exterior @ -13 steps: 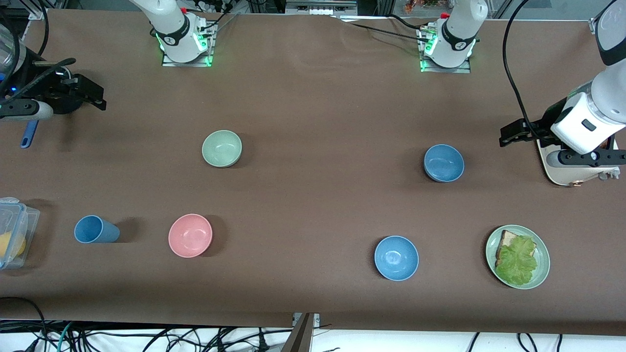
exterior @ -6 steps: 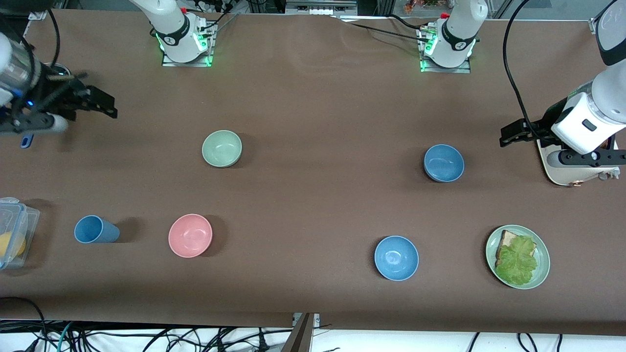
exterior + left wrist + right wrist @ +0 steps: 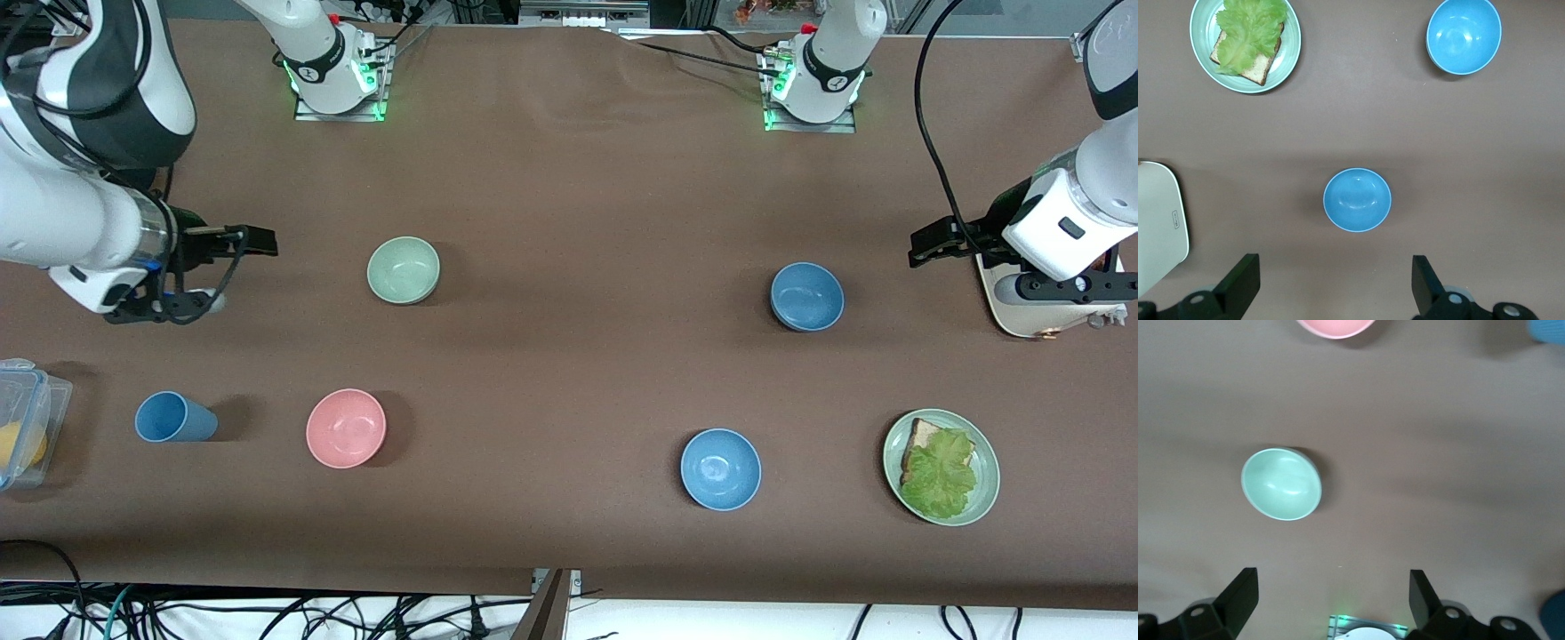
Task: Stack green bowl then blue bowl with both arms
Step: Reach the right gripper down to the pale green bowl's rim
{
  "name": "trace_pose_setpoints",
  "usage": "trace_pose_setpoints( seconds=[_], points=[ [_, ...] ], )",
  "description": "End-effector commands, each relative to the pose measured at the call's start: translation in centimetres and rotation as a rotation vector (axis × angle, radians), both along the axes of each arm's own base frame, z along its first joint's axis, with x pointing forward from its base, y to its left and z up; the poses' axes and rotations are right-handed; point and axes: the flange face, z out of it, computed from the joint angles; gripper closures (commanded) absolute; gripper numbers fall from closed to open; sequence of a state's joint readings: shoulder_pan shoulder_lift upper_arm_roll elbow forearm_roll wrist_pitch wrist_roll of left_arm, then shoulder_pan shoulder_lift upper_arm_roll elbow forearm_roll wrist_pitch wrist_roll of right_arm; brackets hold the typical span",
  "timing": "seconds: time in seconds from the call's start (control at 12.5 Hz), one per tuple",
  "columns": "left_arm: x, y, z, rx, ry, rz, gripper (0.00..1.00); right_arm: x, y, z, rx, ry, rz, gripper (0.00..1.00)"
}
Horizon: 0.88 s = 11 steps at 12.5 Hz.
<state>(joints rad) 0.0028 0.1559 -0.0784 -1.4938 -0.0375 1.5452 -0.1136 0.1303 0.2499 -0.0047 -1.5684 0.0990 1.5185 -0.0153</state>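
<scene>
My right gripper grabs the green bowl by its rim next, to start the stack.
The green bowl stands upright and empty on the brown table; it also shows in the right wrist view. My right gripper is open and empty over bare table beside it, toward the right arm's end. The blue bowl, steel blue, stands empty toward the left arm's end and shows in the middle of the left wrist view. My left gripper is open and empty over the table beside that bowl, and this arm waits.
A brighter sky-blue bowl, a pink bowl, a blue cup and a green plate with toast and lettuce lie nearer the front camera. A white device sits under the left arm. A clear box stands at the table's end.
My right arm has mainly come down, its gripper still well above the table. The left arm and all the bowls have not moved.
</scene>
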Motion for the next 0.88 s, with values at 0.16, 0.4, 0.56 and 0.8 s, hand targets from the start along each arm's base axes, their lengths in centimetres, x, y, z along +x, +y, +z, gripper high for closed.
trace_pose_setpoints(
  seconds=[0.16,0.4,0.56,0.8],
  points=[
    [0.1,0.2,0.4,-0.02,0.005,-0.005,0.0,-7.2,2.8,-7.8,0.034,-0.162,0.027,0.0],
    [0.0,0.1,0.4,-0.022,0.005,-0.005,0.0,-10.8,4.0,-15.2,0.031,-0.25,0.043,0.0],
    [0.1,0.2,0.4,-0.022,0.005,-0.005,0.0,-12.0,3.7,-19.2,0.027,-0.274,0.037,0.0],
    [0.1,0.2,0.4,-0.022,0.005,-0.005,0.0,-13.3,4.0,-24.4,0.031,-0.326,0.028,0.02]
  ],
)
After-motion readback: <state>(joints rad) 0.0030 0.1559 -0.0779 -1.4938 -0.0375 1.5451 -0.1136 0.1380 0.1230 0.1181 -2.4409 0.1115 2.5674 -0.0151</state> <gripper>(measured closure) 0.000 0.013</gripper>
